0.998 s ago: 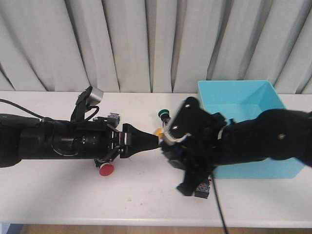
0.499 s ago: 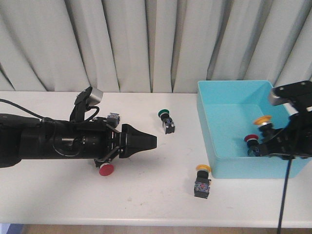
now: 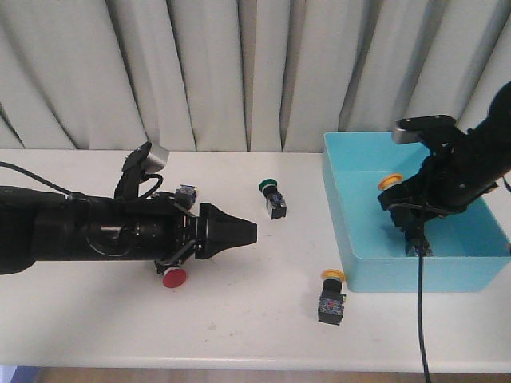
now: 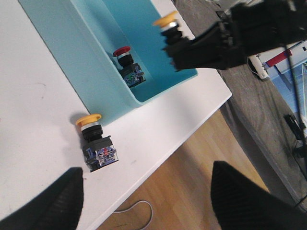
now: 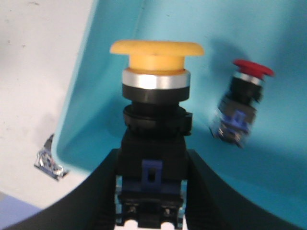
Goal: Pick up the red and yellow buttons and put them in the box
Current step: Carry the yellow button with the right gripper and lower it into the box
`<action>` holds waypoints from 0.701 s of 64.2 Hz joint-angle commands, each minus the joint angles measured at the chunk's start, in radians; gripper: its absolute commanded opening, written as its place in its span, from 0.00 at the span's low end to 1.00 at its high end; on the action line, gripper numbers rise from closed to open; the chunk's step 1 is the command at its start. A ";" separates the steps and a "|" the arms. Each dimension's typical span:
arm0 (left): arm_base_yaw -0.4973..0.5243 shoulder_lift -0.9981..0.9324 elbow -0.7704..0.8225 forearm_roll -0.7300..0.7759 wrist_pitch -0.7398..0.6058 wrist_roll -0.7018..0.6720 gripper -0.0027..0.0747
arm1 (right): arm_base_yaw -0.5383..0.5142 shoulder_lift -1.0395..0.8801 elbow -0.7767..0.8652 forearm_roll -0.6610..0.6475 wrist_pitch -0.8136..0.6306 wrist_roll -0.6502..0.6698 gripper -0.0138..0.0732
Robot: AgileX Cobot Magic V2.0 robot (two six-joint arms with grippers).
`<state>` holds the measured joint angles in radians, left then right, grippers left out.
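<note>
My right gripper lowers the yellow button (image 3: 390, 182) into the turquoise box before opening. The button hangs above the box's bottom and would drop if released now.
My right gripper (image 3: 402, 201) hangs over the turquoise box (image 3: 363, 271) and is shut on the black body of a yellow button (image 5: 156, 96), cap pointing away from the fingers; the gripper (image 5: 153, 179) clamps it from both sides. A red button (image 5: 242, 103) lies on the box floor (image 4: 127, 60). A second yellow button (image 3: 332, 294) lies on the table just in front of the box's near left corner (image 4: 96, 143). Another red button (image 3: 174, 277) lies under my left arm. My left gripper (image 3: 244, 231) is open and empty (image 4: 144, 170), left of the box.
A green-capped button (image 3: 273, 196) lies on the table between the left arm and the box. Another small switch body (image 3: 186, 191) sits behind the left arm. The table's front edge (image 4: 168, 148) runs close to the loose yellow button. Curtains hang behind.
The right arm carried the yellow button from mid-table, near the left gripper's tip, to over the box, then shifted left above it. The left arm has stayed still.
</note>
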<state>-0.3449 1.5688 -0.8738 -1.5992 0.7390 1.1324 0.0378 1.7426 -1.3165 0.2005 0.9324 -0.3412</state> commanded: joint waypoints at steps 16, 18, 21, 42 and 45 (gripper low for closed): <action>-0.001 -0.040 -0.026 -0.047 0.047 0.003 0.74 | 0.025 0.235 -0.230 -0.091 0.017 0.126 0.44; -0.001 -0.040 -0.026 -0.047 0.046 0.003 0.74 | 0.025 0.251 -0.235 -0.098 0.017 0.131 0.44; -0.001 -0.040 -0.026 -0.047 0.046 0.003 0.74 | 0.025 0.277 -0.244 -0.106 0.017 0.134 0.44; -0.001 -0.040 -0.026 -0.047 0.046 0.003 0.74 | 0.024 0.368 -0.244 -0.122 0.005 0.138 0.44; -0.001 -0.040 -0.026 -0.047 0.046 0.003 0.74 | 0.024 0.370 -0.244 -0.122 0.005 0.138 0.44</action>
<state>-0.3449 1.5688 -0.8738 -1.5981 0.7412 1.1324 0.0654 2.1641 -1.5284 0.0830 0.9500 -0.2039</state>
